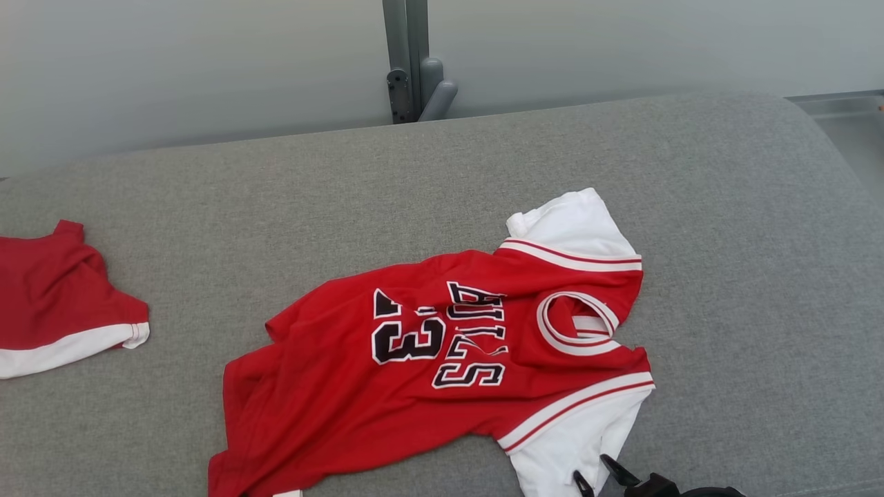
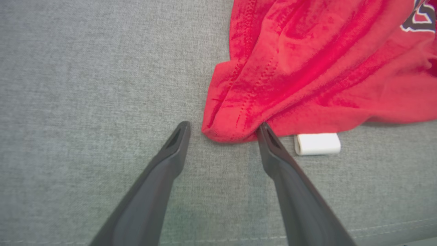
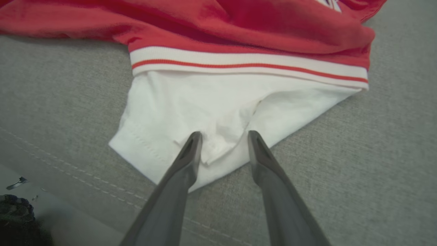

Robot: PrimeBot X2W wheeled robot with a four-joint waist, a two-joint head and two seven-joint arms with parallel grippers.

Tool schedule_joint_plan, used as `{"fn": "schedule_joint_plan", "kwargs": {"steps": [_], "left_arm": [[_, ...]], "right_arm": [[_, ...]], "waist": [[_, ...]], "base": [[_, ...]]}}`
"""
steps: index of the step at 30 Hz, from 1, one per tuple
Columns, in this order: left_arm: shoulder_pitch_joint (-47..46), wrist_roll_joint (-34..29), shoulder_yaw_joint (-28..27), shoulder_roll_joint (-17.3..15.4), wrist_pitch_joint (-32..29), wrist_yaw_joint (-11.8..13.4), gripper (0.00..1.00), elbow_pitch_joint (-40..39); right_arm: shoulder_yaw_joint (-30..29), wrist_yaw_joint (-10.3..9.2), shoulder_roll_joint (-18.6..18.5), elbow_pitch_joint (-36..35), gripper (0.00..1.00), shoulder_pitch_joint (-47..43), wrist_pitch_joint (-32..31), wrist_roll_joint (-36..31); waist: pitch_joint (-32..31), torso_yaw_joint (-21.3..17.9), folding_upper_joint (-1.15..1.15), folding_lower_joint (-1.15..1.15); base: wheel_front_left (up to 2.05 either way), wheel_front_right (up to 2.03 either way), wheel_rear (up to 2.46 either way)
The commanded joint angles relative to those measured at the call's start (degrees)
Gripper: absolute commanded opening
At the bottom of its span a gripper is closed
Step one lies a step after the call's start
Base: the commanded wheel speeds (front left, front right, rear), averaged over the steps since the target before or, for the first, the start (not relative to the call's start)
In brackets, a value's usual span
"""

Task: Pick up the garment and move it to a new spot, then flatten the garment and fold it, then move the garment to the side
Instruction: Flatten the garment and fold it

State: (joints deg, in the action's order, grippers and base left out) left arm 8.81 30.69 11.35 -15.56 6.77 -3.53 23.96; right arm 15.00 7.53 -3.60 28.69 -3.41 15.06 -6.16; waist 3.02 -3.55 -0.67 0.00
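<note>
The left gripper will next take hold of the rumpled red jersey by its hem corner beside the small white label, to flatten the jersey.
The red jersey garment lies rumpled on the grey cushion, its collar to the right, the black lettering and number facing up, white sleeves at the far and near right. My left gripper is open; the garment's red hem corner sits between its fingertips, and the small white label lies just right of them. My right gripper is open too, fingertips over the near white sleeve, a fold of it between them. In the head view the right gripper shows at the bottom edge beside that sleeve.
A second red garment with a white band lies at the cushion's left edge. The grey cushion spreads wide around the jersey. Behind it rises a grey metal post. The cushion's near seam runs beside my right fingers.
</note>
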Motion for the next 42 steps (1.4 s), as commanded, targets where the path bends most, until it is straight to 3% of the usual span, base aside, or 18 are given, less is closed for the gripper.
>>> {"fn": "schedule_joint_plan", "kwargs": {"steps": [1,3,5,10,12,18,20,27,28,30,32,34,38,42], "left_arm": [[0.3,0.3,0.1,-0.2,0.1,0.4,1.00,0.5],[-0.2,0.3,0.3,-0.1,0.2,0.3,1.00,1.0],[-1.1,0.6,0.1,0.0,0.4,0.3,1.00,1.7],[-1.6,1.3,-0.7,-0.7,1.1,0.4,1.00,2.6],[-1.7,1.6,-1.0,-0.9,1.2,0.5,1.00,2.8],[-2.2,1.8,-0.3,-0.8,0.6,0.1,1.00,3.2],[-2.1,2.1,0.0,-0.6,0.4,-0.1,1.00,3.2],[-2.7,3.2,2.0,0.0,-0.2,-2.1,1.00,1.7],[-2.8,3.3,2.5,0.0,-0.6,-2.4,0.96,1.6],[-3.0,3.7,3.4,0.0,-0.9,-2.9,0.56,1.6],[-2.9,3.9,4.1,0.0,-1.5,-3.1,0.37,1.5],[-2.7,4.3,4.6,-0.1,-1.7,-3.3,0.00,1.0],[-1.8,6.2,5.2,-0.6,-2.7,-3.6,0.00,-1.1],[-0.7,13.7,4.0,-0.8,-3.5,-4.0,0.00,-10.8]], "right_arm": [[0.0,-0.08,-0.2,0.2,0.65,0.1,0.2,0.4],[0.0,-0.08,-0.2,0.2,0.51,0.2,0.2,0.5],[0.0,-0.08,-0.2,0.3,0.45,0.3,0.2,0.6],[-0.1,-0.08,-0.2,0.5,0.49,0.6,0.2,0.8],[-0.2,-0.08,-0.2,0.6,0.45,0.7,0.2,0.9],[0.2,-0.09,-0.1,1.0,0.11,1.1,0.1,1.4],[0.4,-0.09,-0.1,1.1,0.05,1.2,0.1,1.5],[0.8,-0.08,-0.1,1.6,0.00,1.5,0.1,2.3],[0.9,-0.09,-0.1,1.7,0.00,1.6,0.1,2.4],[1.1,-0.09,-0.1,1.9,0.00,1.9,0.0,2.6],[1.3,-0.08,-0.2,2.0,0.00,2.1,0.0,2.8],[1.4,-0.09,-0.3,1.8,0.00,2.4,0.0,3.2],[0.9,-0.09,-0.2,-0.3,0.00,2.7,0.1,6.7],[-0.4,-0.06,0.2,-10.1,0.00,2.4,-0.5,23.2]], "waist": [[0.0,0.1,0.67,0.00],[0.1,0.1,0.67,0.00],[0.2,0.1,0.67,0.00],[0.3,0.1,0.67,0.00],[0.4,0.1,0.67,0.00],[0.8,0.3,0.67,0.00],[0.9,0.2,0.67,0.00],[1.5,0.2,0.67,0.00],[1.5,0.2,0.67,0.00],[1.6,0.1,0.67,0.00],[1.6,-0.1,0.67,0.00],[1.6,-0.3,0.67,0.00],[1.5,-0.8,0.67,0.00],[1.4,-1.8,0.67,0.00]], "base": [[0.00,0.00,0.00],[0.00,0.00,0.00],[0.00,0.00,0.00],[0.00,0.00,0.00],[0.00,0.00,0.00],[0.00,0.00,0.00],[0.00,0.00,0.00],[0.00,0.00,0.00],[0.00,0.00,0.00],[0.00,0.00,0.00],[0.00,0.00,0.00],[0.00,0.00,0.00],[0.00,0.00,0.00],[0.00,0.00,0.00]]}}
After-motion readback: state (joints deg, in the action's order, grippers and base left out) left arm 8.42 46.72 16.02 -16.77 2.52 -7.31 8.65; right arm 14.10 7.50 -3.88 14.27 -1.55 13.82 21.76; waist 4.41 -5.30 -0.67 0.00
